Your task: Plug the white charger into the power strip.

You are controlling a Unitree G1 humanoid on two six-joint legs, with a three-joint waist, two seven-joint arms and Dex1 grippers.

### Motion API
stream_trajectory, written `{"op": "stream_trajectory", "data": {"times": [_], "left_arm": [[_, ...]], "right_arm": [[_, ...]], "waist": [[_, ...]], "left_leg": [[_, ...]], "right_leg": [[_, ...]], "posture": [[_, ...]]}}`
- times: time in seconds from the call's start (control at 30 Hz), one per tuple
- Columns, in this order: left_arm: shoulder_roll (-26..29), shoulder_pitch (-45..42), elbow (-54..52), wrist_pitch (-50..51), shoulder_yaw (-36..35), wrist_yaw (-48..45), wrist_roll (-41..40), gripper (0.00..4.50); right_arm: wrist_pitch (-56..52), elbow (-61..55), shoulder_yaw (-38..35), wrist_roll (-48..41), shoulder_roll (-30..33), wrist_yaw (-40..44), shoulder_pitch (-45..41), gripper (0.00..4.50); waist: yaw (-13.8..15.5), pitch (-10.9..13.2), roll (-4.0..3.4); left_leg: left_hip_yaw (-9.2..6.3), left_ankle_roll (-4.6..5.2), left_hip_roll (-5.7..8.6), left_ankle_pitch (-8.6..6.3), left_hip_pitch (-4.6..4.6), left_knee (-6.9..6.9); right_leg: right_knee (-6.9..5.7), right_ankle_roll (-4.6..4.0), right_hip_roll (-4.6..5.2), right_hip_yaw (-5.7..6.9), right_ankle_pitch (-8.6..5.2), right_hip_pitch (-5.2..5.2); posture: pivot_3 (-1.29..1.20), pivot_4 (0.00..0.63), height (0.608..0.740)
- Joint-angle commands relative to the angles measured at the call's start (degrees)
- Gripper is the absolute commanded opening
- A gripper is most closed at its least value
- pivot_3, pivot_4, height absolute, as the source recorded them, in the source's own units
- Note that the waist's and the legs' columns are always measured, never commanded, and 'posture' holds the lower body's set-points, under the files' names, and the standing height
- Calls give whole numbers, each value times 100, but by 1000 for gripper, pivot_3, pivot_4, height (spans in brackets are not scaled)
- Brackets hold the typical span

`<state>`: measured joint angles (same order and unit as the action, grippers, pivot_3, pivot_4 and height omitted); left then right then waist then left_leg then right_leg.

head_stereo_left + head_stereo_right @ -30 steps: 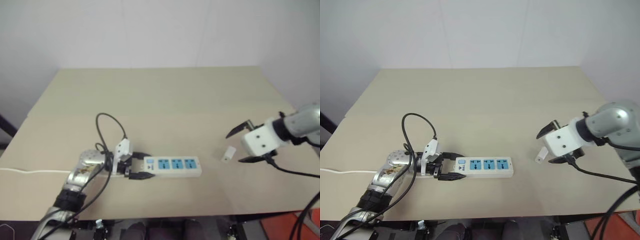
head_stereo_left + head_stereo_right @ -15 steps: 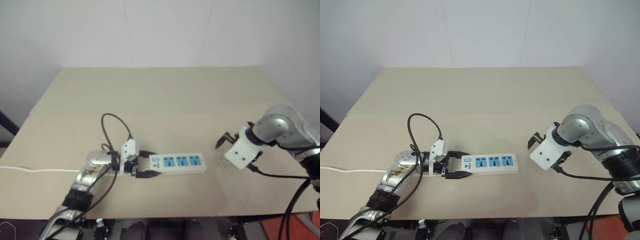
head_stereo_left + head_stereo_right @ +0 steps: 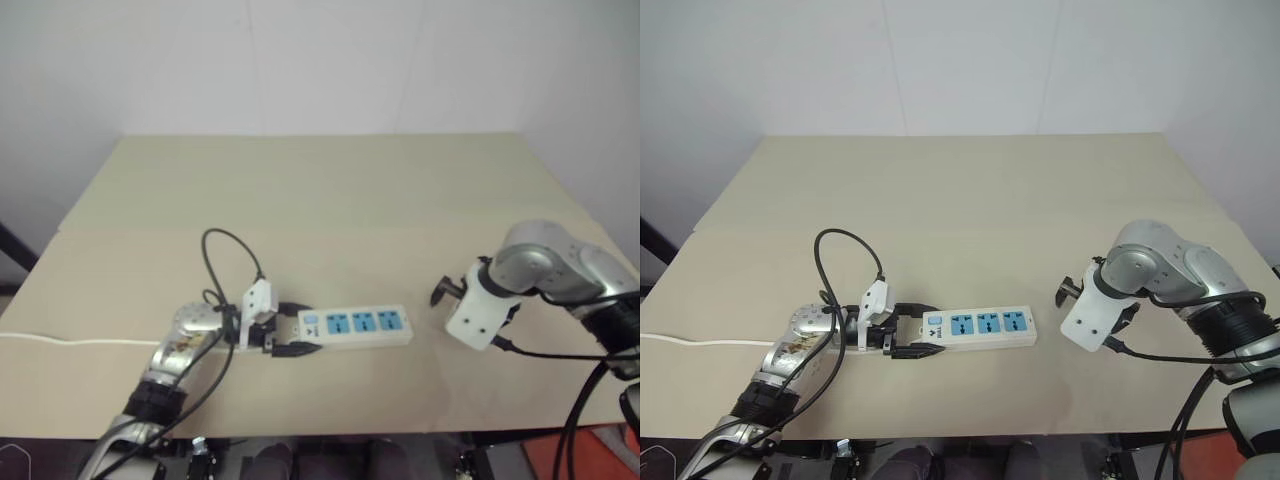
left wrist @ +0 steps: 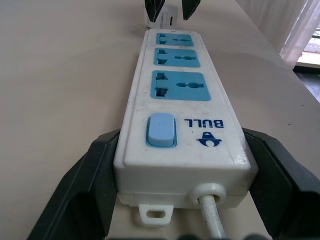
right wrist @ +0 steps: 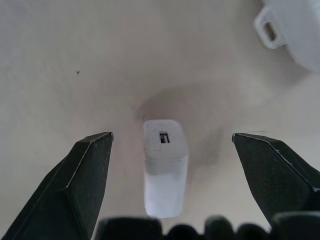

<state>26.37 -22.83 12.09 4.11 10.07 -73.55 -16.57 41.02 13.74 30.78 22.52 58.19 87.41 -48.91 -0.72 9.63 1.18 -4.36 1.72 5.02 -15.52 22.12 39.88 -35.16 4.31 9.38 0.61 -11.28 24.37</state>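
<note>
The open fingers of my right gripper reach down beside the port end of the white charger in the right wrist view. They should close. Closing now would hold it.
The power strip, a white bar with three blue sockets, lies along the table's front part. My left gripper is shut on its switch end, one black finger on each side where the cord leaves. To the right, my right gripper points down at the table with its fingers wide open. The white charger lies on the table between them, touching neither. From the head views the right gripper's white housing covers the charger. In the left wrist view the charger sits just past the strip's far end.
The strip's white cord runs off the table's left edge. A black cable loop arches over my left wrist. The tan table stretches bare behind the strip. The strip's far end lies close to the charger.
My right gripper has turned from pointing sideways beside the charger to pointing down, and it has sunk over the charger, hiding it from the head views. The left gripper and strip moved a little to the right.
</note>
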Motion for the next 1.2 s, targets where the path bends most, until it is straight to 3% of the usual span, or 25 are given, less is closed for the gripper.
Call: {"op": "stream_trajectory", "data": {"times": [0.03,0.33,0.67,0.93,1.2], "left_arm": [[38,-11,-183,21,33,0,1,3281],[61,9,-167,-9,55,16,40,3281],[69,56,-154,10,50,35,17,3281],[87,31,-145,-8,77,6,47,3281],[54,-1,-90,-179,96,-41,64,3281]], "right_arm": [[291,170,-7,99,-15,-59,-181,4500],[844,644,88,179,-142,-242,-311,4500],[1268,1017,231,133,-201,-290,-442,1119],[1306,904,173,34,-78,-284,-423,1103],[-254,355,-512,-509,-204,-554,-389,1103]], "waist": [[-1,0,0],[-7,0,0],[-10,0,0],[-9,0,0],[-4,0,0]], "left_leg": [[0,0,0,0,0,0],[0,-1,0,0,-1,0],[0,-1,0,0,-1,-1],[0,-1,0,1,-2,-1],[0,-1,0,0,-1,-1]], "right_leg": [[0,0,0,0,0,0],[0,0,0,-1,0,0],[0,0,-1,-2,0,0],[-1,0,-1,-3,0,0],[-2,-1,-1,-4,0,0]], "posture": [[0,150,740],[0,150,740],[0,150,740],[0,150,740],[0,150,740]]}}
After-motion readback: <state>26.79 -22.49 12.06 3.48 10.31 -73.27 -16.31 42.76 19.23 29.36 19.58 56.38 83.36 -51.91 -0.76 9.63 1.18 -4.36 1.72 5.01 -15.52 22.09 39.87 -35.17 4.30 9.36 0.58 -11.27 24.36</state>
